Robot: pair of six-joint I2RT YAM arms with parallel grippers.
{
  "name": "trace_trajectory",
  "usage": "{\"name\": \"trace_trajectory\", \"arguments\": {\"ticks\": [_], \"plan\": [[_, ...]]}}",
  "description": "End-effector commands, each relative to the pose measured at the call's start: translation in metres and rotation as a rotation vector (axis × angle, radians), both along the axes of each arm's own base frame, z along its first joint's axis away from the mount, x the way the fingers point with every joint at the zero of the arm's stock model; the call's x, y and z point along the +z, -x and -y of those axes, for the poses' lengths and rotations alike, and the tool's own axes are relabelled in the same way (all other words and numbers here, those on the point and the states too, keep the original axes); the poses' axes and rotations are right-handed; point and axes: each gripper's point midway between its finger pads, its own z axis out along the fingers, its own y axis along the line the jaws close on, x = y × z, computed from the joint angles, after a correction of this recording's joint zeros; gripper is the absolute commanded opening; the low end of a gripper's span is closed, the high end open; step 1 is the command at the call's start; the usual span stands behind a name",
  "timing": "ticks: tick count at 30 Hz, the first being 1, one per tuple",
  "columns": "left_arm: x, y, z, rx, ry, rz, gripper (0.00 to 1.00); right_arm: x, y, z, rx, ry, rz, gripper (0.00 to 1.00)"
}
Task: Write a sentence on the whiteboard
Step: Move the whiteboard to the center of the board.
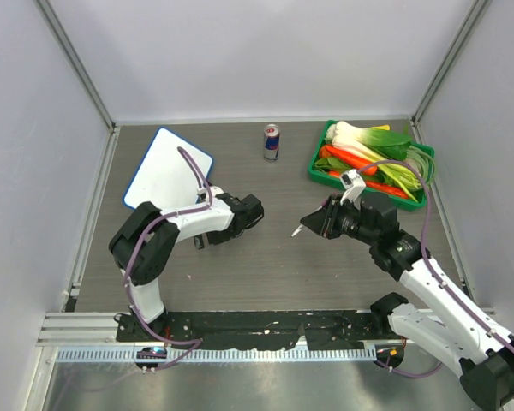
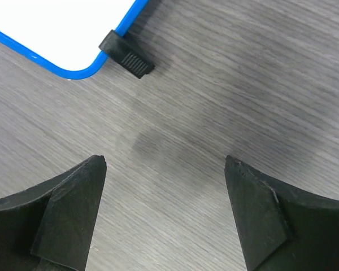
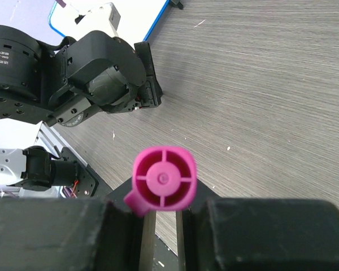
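I should next grab the whiteboard (image 1: 165, 165) with my left gripper by the black foot at its corner. This will leave the whiteboard's white side for writing the sentence.
The whiteboard (image 1: 165, 165), white with a blue rim, lies flat at the table's back left. One corner of it (image 2: 56, 28) and a black foot (image 2: 127, 55) show in the left wrist view, and a piece of the board (image 3: 138, 14) in the right wrist view. No sentence shows on the white face that I can see. My left gripper (image 2: 165, 164) hangs open over bare table just off the board's near right corner (image 1: 210, 238), holding nothing. My right gripper (image 3: 161, 209) is shut on a magenta marker (image 3: 164, 179), seen end on, at mid-table (image 1: 313, 224).
A drink can (image 1: 271, 141) stands at the back centre. A green tray (image 1: 313, 168) of vegetables sits at the back right. White walls and metal posts close in the table. The left arm's wrist (image 3: 96, 73) lies opposite the right gripper.
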Motion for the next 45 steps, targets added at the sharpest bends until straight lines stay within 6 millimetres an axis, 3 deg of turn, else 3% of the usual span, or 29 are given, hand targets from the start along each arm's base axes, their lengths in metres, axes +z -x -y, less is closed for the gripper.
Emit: {"name": "trace_trajectory", "arguments": {"ticks": [1,11,20,33,41,45], "plan": [[0.006,-0.019,0.012,0.015,0.093,0.094,0.91,0.009,-0.004,-0.005,0.017,-0.025,0.03,0.01],[0.014,-0.043,-0.005,0.123,0.134,0.135,0.89,0.004,-0.005,-0.01,0.052,-0.017,0.023,0.01],[0.007,-0.058,-0.032,0.193,0.12,0.126,0.83,-0.001,-0.008,-0.013,0.065,-0.01,0.014,0.01],[-0.009,-0.06,-0.063,0.266,0.099,0.109,0.71,-0.011,-0.008,-0.014,0.077,-0.007,-0.009,0.01],[-0.012,-0.05,-0.077,0.277,0.042,0.094,0.46,-0.014,-0.009,-0.014,0.076,-0.018,-0.018,0.01],[-0.015,-0.045,-0.079,0.276,0.041,0.085,0.19,-0.016,-0.008,-0.015,0.079,-0.024,-0.027,0.01]]}}
